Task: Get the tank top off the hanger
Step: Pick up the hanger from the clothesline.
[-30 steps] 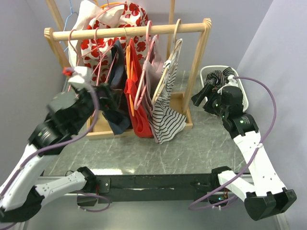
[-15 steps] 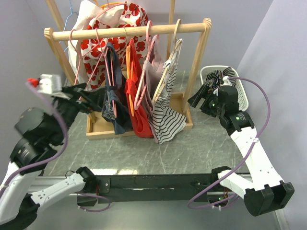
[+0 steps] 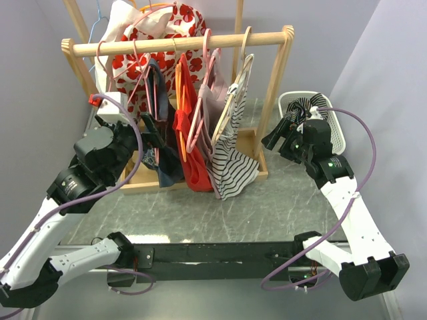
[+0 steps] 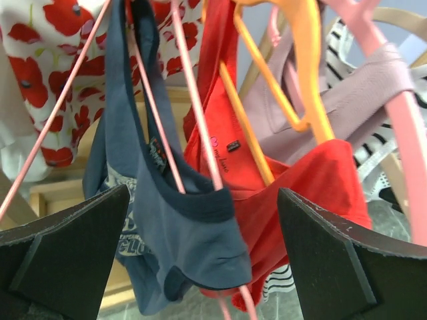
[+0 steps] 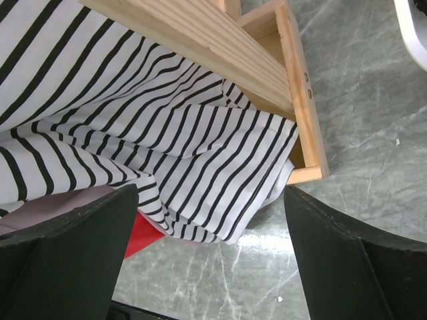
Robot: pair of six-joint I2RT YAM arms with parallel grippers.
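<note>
The tank top's far side should stay free to remove, so my left gripper will next pinch the tank top's near dark-trimmed edge together with the pink hanger (image 4: 194, 117).
A navy blue tank top (image 3: 162, 160) hangs on a thin pink hanger (image 4: 194, 117) near the left of the wooden rail (image 3: 180, 45). In the left wrist view its dark-trimmed edge (image 4: 180, 227) droops over the hanger's wire right in front of my left gripper (image 4: 203, 195). That left gripper (image 3: 149, 127) is open, just short of the cloth, with nothing in it. A red top (image 3: 190, 157) on an orange hanger (image 4: 303, 60) hangs beside it. My right gripper (image 3: 276, 137) is open and empty, right of the rack, facing a striped top (image 5: 167, 133).
A mauve top (image 3: 215, 93) also hangs on the rail, and a poppy-print garment (image 3: 127, 63) hangs behind the rail. The rack's wooden base tray (image 5: 300, 87) sits on the grey marbled table (image 3: 280, 200). A white basket (image 3: 337, 127) holding striped cloth stands at the right, behind my right arm.
My left arm swung away to the left, then came back to the rack; its open fingers now face the navy tank top. The right arm edged slightly left, then stayed still.
</note>
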